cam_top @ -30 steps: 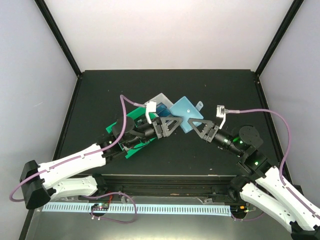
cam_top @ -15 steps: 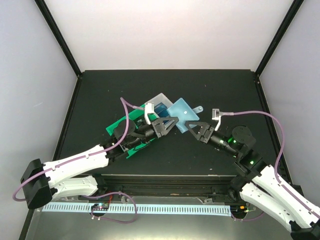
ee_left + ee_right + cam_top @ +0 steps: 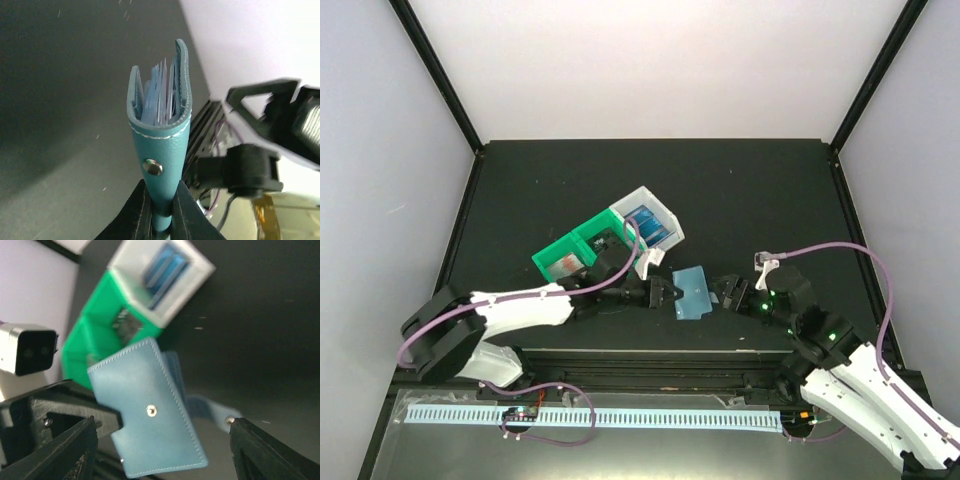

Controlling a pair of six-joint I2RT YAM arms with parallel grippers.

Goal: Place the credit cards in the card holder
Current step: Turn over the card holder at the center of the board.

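The teal card holder [image 3: 692, 292] is above the table and would fall onto it if I opened now, so my left gripper needs to keep holding it and lower it about 7 cm before letting go.
The teal card holder [image 3: 692, 292] hangs above the table near the front edge, folded, with pale sleeves showing inside its open end [image 3: 159, 102]. My left gripper [image 3: 670, 295] is shut on its spine end [image 3: 160, 200]. In the right wrist view its flat side with a snap stud [image 3: 150, 415] faces the camera and its tab [image 3: 212, 410] sticks out to the right. My right gripper [image 3: 723, 293] stands open just right of the holder, one finger on each side [image 3: 160, 452], touching nothing. Blue credit cards [image 3: 647, 224] stand in the white bin [image 3: 165, 267].
A white bin [image 3: 665, 216] and a joined green bin [image 3: 552, 253] sit behind the grippers at mid table. The green bin [image 3: 82, 342] holds more cards, partly hidden by the left arm. The table's front rail [image 3: 650, 355] runs just below both grippers.
The left gripper shut on the card holder and carried it toward the front edge. The right gripper let go, opened wide and drew back with it.
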